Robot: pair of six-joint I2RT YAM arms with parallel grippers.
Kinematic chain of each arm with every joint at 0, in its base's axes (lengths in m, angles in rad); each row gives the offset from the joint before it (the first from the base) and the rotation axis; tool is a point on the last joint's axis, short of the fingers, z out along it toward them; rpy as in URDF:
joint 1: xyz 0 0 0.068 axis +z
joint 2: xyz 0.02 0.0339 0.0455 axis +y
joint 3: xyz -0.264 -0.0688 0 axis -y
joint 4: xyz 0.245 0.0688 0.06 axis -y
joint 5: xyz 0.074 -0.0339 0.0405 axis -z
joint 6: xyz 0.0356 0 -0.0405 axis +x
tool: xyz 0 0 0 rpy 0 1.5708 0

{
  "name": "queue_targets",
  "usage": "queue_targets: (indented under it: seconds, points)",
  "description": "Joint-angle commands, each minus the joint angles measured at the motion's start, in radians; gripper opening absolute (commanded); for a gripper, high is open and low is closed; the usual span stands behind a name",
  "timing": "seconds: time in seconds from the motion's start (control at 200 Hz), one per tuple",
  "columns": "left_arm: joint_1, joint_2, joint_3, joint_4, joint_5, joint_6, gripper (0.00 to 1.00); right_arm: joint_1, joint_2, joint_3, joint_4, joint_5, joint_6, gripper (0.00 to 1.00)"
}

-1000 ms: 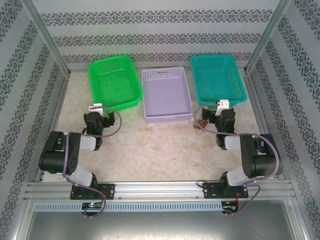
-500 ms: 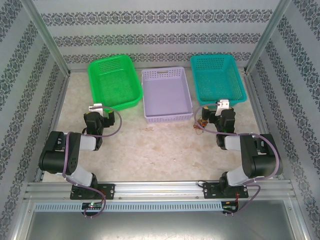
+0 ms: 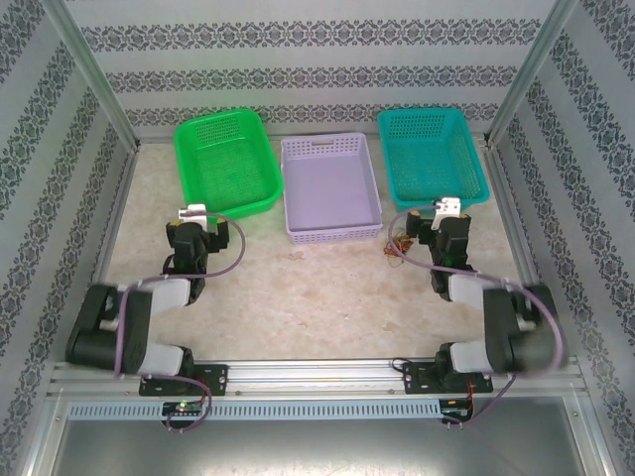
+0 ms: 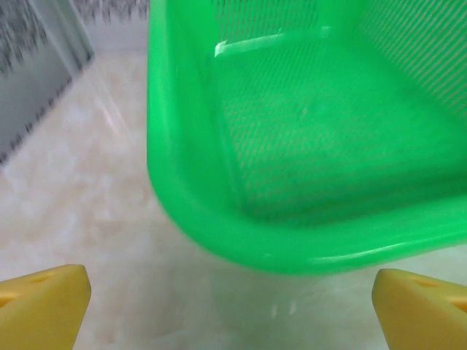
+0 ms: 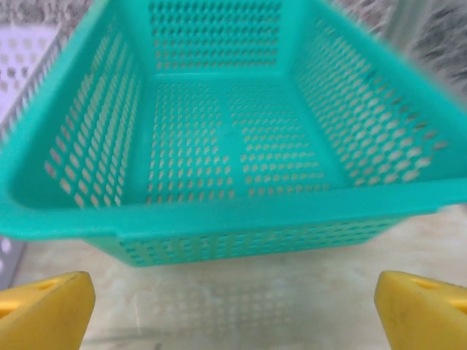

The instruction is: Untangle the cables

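I need to pick up the tangle next with my right gripper by a red cable at its edge point(image 3: 403, 243), which leaves the rest for my left gripper to untangle.
A small tangle of thin red, orange and dark cables point(image 3: 399, 245) lies on the table between the lilac basket and my right arm. My right gripper point(image 3: 446, 210) hovers just right of the tangle, in front of the teal basket; in its wrist view the two yellow fingertips point(image 5: 44, 302) stand wide apart with bare table between them, so it is open. My left gripper point(image 3: 191, 216) is at the near corner of the green basket. It is open too, with yellow fingertips point(image 4: 44, 302) at the frame's bottom corners and nothing between them.
Three baskets stand in a row at the back: green point(image 3: 226, 164) point(image 4: 197, 197), lilac point(image 3: 330, 188), teal point(image 3: 430, 157) point(image 5: 219, 219), all showing no contents. Metal frame posts and patterned walls close in the table on three sides.
Both arms have shifted: their elbows dropped lower and outward, and the right gripper moved slightly right and up toward the teal basket. The cable tangle lies where it was.
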Motion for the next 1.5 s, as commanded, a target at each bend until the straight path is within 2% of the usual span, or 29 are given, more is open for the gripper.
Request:
queue_targets:
  seconds: [0.0,0.035,0.06,0.1,0.145,0.18,0.21,0.235,0.25,0.29,0.325,0.39,0.435,0.485,0.569,0.694,0.729,0.794,0.884,1.064,1.174,1.214,1.329,1.389,1.494]
  points:
    - [-0.078,-0.22,0.187,-0.224,-0.109,0.022,1.0,0.097,-0.313,0.089,-0.18,0.242,0.021,0.98]
    - [-0.102,-0.24,0.275,-0.316,-0.098,0.037,1.0,0.125,-0.371,0.181,-0.311,0.331,0.07,0.98]
    - [-0.118,-0.241,0.349,-0.398,-0.099,0.042,1.0,0.131,-0.395,0.279,-0.445,0.371,0.16,0.98]
    - [-0.133,-0.216,0.477,-0.538,-0.125,0.003,1.0,0.097,-0.412,0.436,-0.724,0.33,0.324,0.98]
    - [-0.133,-0.164,0.632,-0.765,-0.182,-0.166,1.0,0.037,-0.408,0.589,-1.015,0.194,0.459,0.98]
    - [-0.129,-0.116,0.754,-0.951,-0.229,-0.326,0.99,0.01,-0.402,0.647,-1.184,0.213,0.647,0.98]
    - [-0.122,-0.071,0.858,-1.155,-0.259,-0.513,0.99,-0.02,-0.402,0.653,-1.218,0.171,0.725,0.98]
    - [-0.117,-0.026,0.933,-1.341,-0.282,-0.677,0.99,-0.058,-0.406,0.643,-1.192,0.046,0.712,0.98]
    - [-0.108,-0.006,0.958,-1.4,-0.27,-0.733,0.99,-0.075,-0.408,0.64,-1.18,-0.036,0.699,0.97]
    - [-0.078,0.032,0.987,-1.406,-0.096,-0.725,1.0,-0.087,-0.401,0.66,-1.216,-0.162,0.675,0.87]
    - [-0.075,0.059,0.999,-1.376,0.038,-0.708,0.92,-0.065,-0.383,0.708,-1.346,-0.16,0.698,0.82]
    - [-0.136,0.082,1.002,-1.365,0.125,-0.753,0.85,-0.012,-0.355,0.754,-1.587,-0.121,0.781,0.71]
    - [-0.192,0.085,0.98,-1.339,0.191,-0.767,0.79,0.007,-0.35,0.711,-1.642,-0.2,0.826,0.65]
    - [-0.259,0.083,0.943,-1.306,0.263,-0.776,0.72,0.011,-0.357,0.613,-1.633,-0.324,0.885,0.62]
    - [-0.377,0.077,0.86,-1.266,0.359,-0.778,0.6,0.012,-0.362,0.454,-1.541,-0.441,0.987,0.6]
    - [-0.503,0.063,0.744,-1.25,0.396,-0.782,0.54,0.005,-0.327,0.364,-1.367,-0.399,1.011,0.71]
    - [-0.526,0.056,0.707,-1.225,0.41,-0.793,0.53,-0.014,-0.298,0.344,-1.314,-0.421,1.021,0.72]
    - [-0.553,0.041,0.655,-1.176,0.425,-0.814,0.53,-0.044,-0.226,0.313,-1.175,-0.489,1.036,0.72]
    - [-0.57,0.044,0.639,-1.154,0.425,-0.82,0.53,-0.046,-0.116,0.338,-1.089,-0.52,1.017,0.72]
    - [-0.574,0.059,0.671,-1.167,0.388,-0.803,0.54,-0.037,0.049,0.396,-1.014,-0.528,1.002,0.73]
    - [-0.575,0.089,0.702,-1.171,0.396,-0.797,0.53,-0.034,0.154,0.413,-1.004,-0.516,0.981,0.7]
    - [-0.575,0.102,0.717,-1.176,0.4,-0.795,0.53,-0.033,0.189,0.409,-0.986,-0.519,0.977,0.67]
    - [-0.58,0.121,0.739,-1.176,0.408,-0.792,0.53,-0.026,0.267,0.401,-0.94,-0.541,0.966,0.51]
    - [-0.581,0.128,0.745,-1.176,0.411,-0.795,0.53,-0.019,0.279,0.405,-0.95,-0.541,0.95,0.39]
    - [-0.582,0.132,0.749,-1.176,0.42,-0.808,0.53,-0.003,0.223,0.406,-1.026,-0.489,0.915,0.11]
